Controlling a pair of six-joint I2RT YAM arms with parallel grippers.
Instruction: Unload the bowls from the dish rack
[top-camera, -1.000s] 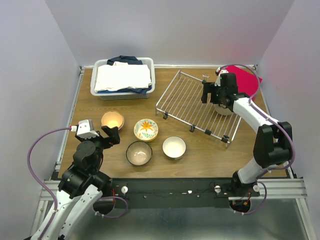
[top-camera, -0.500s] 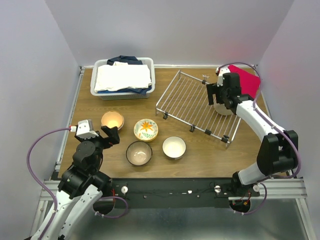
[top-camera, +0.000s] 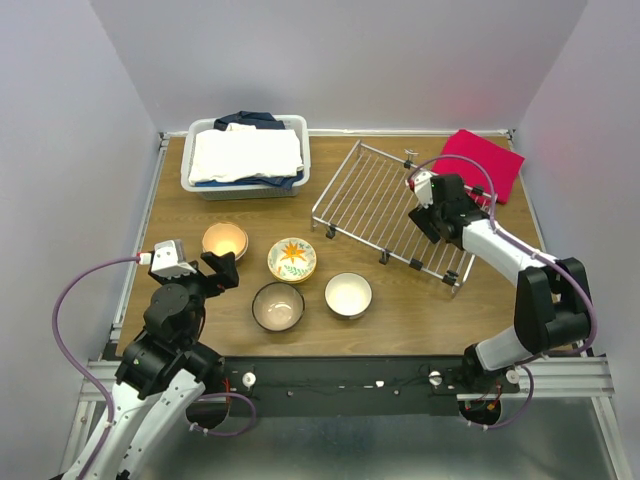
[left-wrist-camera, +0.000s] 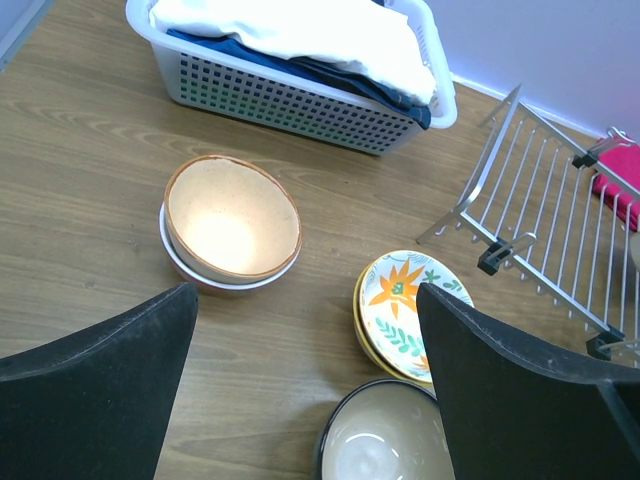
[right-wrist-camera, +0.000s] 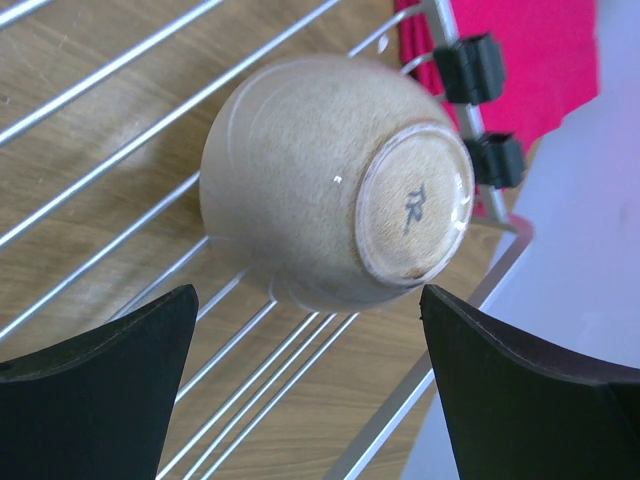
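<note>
I will unload the bowl from the dish rack (right-wrist-camera: 110, 160), so next I will use my right gripper to grab the beige speckled bowl's foot ring (right-wrist-camera: 417, 205) and the bowl's opposite rim.
The dish rack (top-camera: 370, 200) is a silver wire grid at the back right. One beige bowl (right-wrist-camera: 320, 185) lies on its wires (right-wrist-camera: 120, 170) upside down and tilted, foot ring up. My right gripper (right-wrist-camera: 310, 400) is open, its fingertips just short of that bowl and on either side of it; in the top view its arm (top-camera: 432, 212) hides the bowl. On the table stand an orange-inside bowl stack (top-camera: 225, 240), a floral bowl stack (top-camera: 292, 258), a dark-rimmed bowl (top-camera: 278, 306) and a white bowl (top-camera: 348, 294). My left gripper (top-camera: 222, 272) hovers open over them, holding nothing.
A white basket of folded cloth (top-camera: 245, 160) stands at the back left. A red cloth (top-camera: 480, 162) lies at the back right corner beside the rack. Grey walls close in the table on three sides.
My right arm has swung lower and nearer over the rack's right part, covering the beige bowl and uncovering the red cloth. The left arm has not moved.
</note>
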